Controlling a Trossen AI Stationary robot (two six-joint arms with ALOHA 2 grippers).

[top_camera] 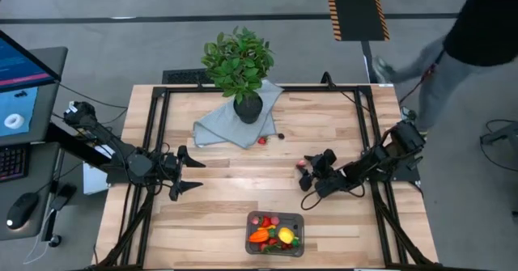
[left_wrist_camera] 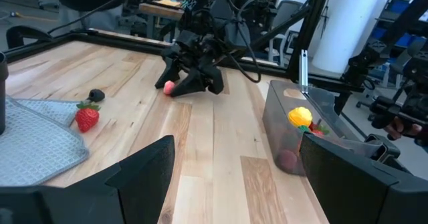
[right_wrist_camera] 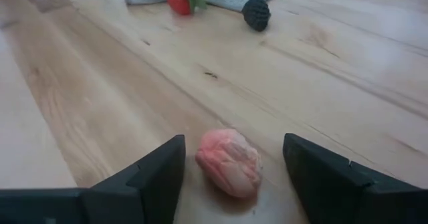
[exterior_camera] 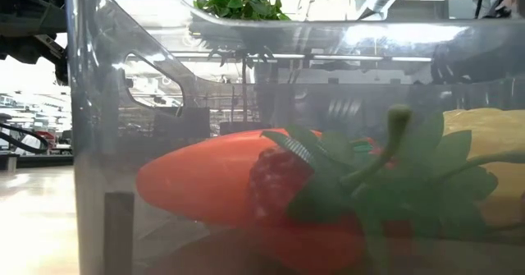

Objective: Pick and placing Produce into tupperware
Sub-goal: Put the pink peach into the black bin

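The right gripper's fingers are low on the wood on both sides of the pink berry (right_wrist_camera: 229, 162), so they would hold the berry if they closed now.
The pink berry (right_wrist_camera: 229, 162) lies on the bare wood between the open fingers of my right gripper (right_wrist_camera: 234, 145), with a gap on each side; in the high view both sit right of the table's middle (top_camera: 304, 172). A red strawberry (top_camera: 261, 141) and a dark berry (top_camera: 280, 136) lie by the cloth's near edge. The clear tupperware (top_camera: 275, 233) stands at the near edge, holding an orange pepper (exterior_camera: 213, 185), a strawberry, a yellow pepper (left_wrist_camera: 299, 116) and other pieces. My left gripper (top_camera: 191, 175) waits open over the table's left half.
A leafy potted plant (top_camera: 239, 61) stands on a blue-grey cloth (top_camera: 231, 125) at the far middle. Black rails (top_camera: 158, 117) run along the table's sides. A person (top_camera: 477, 36) walks past the far right corner. A monitor (top_camera: 20, 85) and a mouse are off to the left.
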